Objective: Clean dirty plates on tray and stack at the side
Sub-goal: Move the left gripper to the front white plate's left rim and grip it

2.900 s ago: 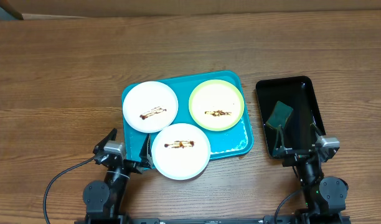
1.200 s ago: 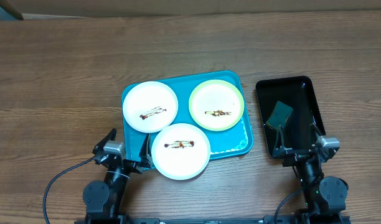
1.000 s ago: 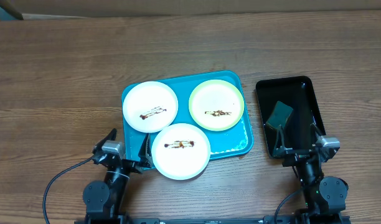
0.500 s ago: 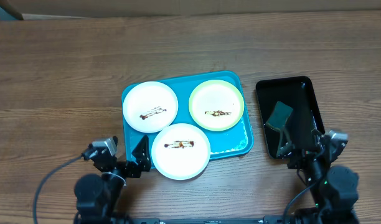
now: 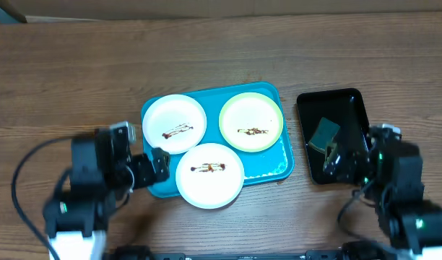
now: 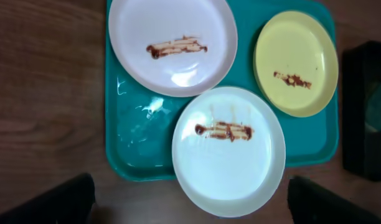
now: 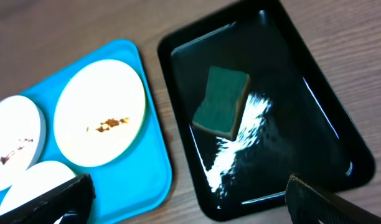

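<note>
My left gripper will next grab the front white plate by its rim point(image 5: 179, 183), keeping the plate's smeared side open for sponge cleaning and stacking.
The turquoise tray point(image 5: 282, 162) holds three plates, each with a brown sauce smear. One white plate point(image 5: 174, 123) is at the back left and the green-rimmed plate point(image 5: 251, 121) at the back right. The other white plate point(image 5: 209, 175) is at the front and overhangs the tray's front rim. My left gripper point(image 5: 140, 148) is open and empty by the tray's left front corner. In the left wrist view its fingers point(image 6: 190, 205) straddle the front white plate point(image 6: 228, 168). My right gripper point(image 5: 354, 148) is open and empty over the front of the black tray point(image 5: 351, 97).
A green sponge point(image 5: 324, 132) lies in the wet black tray, right of the turquoise tray; it also shows in the right wrist view point(image 7: 221, 102). Bare wooden tabletop lies to the left and at the back. Cables trail from both arms at the front edge.
Both arms have lifted from their rest pose at the front edge and moved inward. The left is now by the turquoise tray, the right over the black tray. Plates and sponge have not moved.
</note>
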